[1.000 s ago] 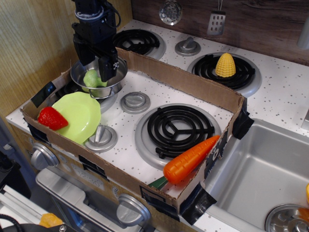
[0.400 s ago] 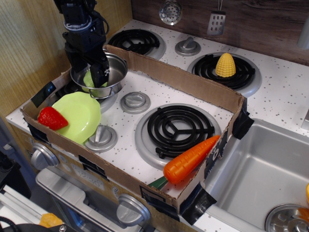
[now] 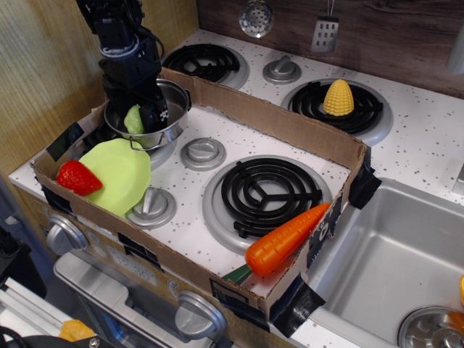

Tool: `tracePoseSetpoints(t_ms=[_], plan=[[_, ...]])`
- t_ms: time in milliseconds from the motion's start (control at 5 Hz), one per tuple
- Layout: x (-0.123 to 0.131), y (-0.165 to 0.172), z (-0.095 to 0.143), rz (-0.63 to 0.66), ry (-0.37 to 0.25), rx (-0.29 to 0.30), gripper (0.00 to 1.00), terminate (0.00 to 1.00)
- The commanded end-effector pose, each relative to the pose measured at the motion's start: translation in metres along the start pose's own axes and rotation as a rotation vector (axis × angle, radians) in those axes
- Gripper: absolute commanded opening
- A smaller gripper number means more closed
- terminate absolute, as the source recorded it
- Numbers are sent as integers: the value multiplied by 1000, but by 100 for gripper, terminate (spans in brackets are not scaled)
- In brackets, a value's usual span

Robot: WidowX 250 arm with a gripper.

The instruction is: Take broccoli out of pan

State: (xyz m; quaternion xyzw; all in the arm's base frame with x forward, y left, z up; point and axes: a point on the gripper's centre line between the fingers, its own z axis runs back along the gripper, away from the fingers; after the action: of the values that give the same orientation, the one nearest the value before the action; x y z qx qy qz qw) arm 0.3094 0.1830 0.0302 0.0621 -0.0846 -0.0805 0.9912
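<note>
I should next take hold of the pale green broccoli by its rounded sides with my gripper, so that I can take the broccoli (image 3: 133, 121) out of the pan.
The shiny steel pan (image 3: 172, 96) stands on the front-left burner inside the cardboard frame. The pale green broccoli (image 3: 133, 121) lies in it, toward the left side. My black gripper (image 3: 138, 112) reaches straight down into the pan. Its jaws stand apart on either side of the broccoli. One fingertip (image 3: 156, 114) shows just right of the broccoli; the other is mostly hidden behind the pan's rim and the broccoli. I cannot tell whether the fingers touch the broccoli.
A lime-green plate (image 3: 119, 174) with a red strawberry (image 3: 77, 177) on its left edge lies in front of the pan. A carrot (image 3: 284, 239) rests on the cardboard frame's (image 3: 275, 123) front right wall. A yellow corn cob (image 3: 338, 98) sits on the back right burner. The sink (image 3: 391, 268) is at right.
My gripper has moved left and down from above the pan into it, around the broccoli. The pan has shifted slightly to the left.
</note>
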Motion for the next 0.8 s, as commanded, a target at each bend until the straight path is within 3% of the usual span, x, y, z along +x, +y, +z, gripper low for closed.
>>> tracePoseSetpoints(t_ms=[0, 400, 600], plan=[[11, 7, 21, 14, -32, 44, 0, 0], [37, 13, 53, -19, -28, 89, 0, 0], [59, 9, 78, -81, -44, 156, 0, 0]])
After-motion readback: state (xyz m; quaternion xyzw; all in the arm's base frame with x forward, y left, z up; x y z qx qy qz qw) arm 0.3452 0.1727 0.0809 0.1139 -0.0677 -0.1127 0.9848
